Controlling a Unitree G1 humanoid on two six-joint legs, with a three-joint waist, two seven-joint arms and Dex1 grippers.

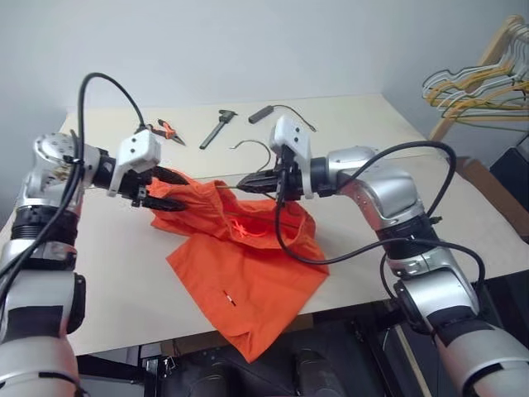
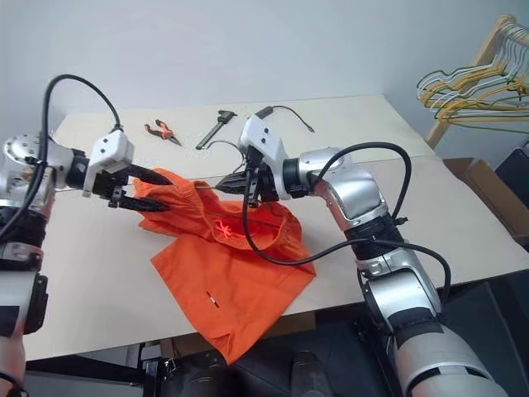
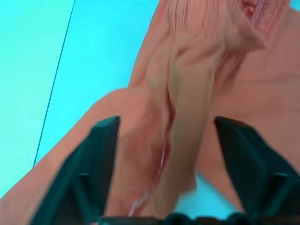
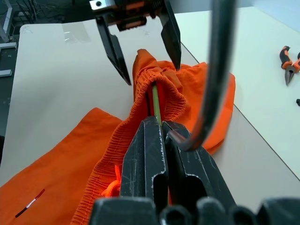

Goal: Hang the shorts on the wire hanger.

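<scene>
The robot's left gripper will pinch the shorts' gathered waistband end (image 1: 186, 192) so that the wire hanger can be threaded inside.
The orange shorts (image 1: 248, 265) lie bunched on the table (image 1: 99, 265), with the waistband lifted off it between my two grippers. My right gripper (image 4: 157, 123) is shut on the thin wire hanger (image 4: 156, 101), whose wire runs into the gathered waistband. The hanger's curved hook (image 1: 250, 145) rises behind that gripper (image 1: 242, 184). At the far end of the raised waistband, my left gripper (image 1: 183, 192) is open. Its fingers (image 4: 171, 37) stand apart on either side of the fabric fold, and the left wrist view has the fold passing between them.
Orange-handled pliers (image 1: 169, 131), a black tool (image 1: 216, 128) and a black stick with a cord (image 1: 269, 112) lie at the back of the table. A wooden rack of yellow, green and white hangers (image 1: 479, 83) stands at the right, beside a cardboard box (image 1: 488, 190).
</scene>
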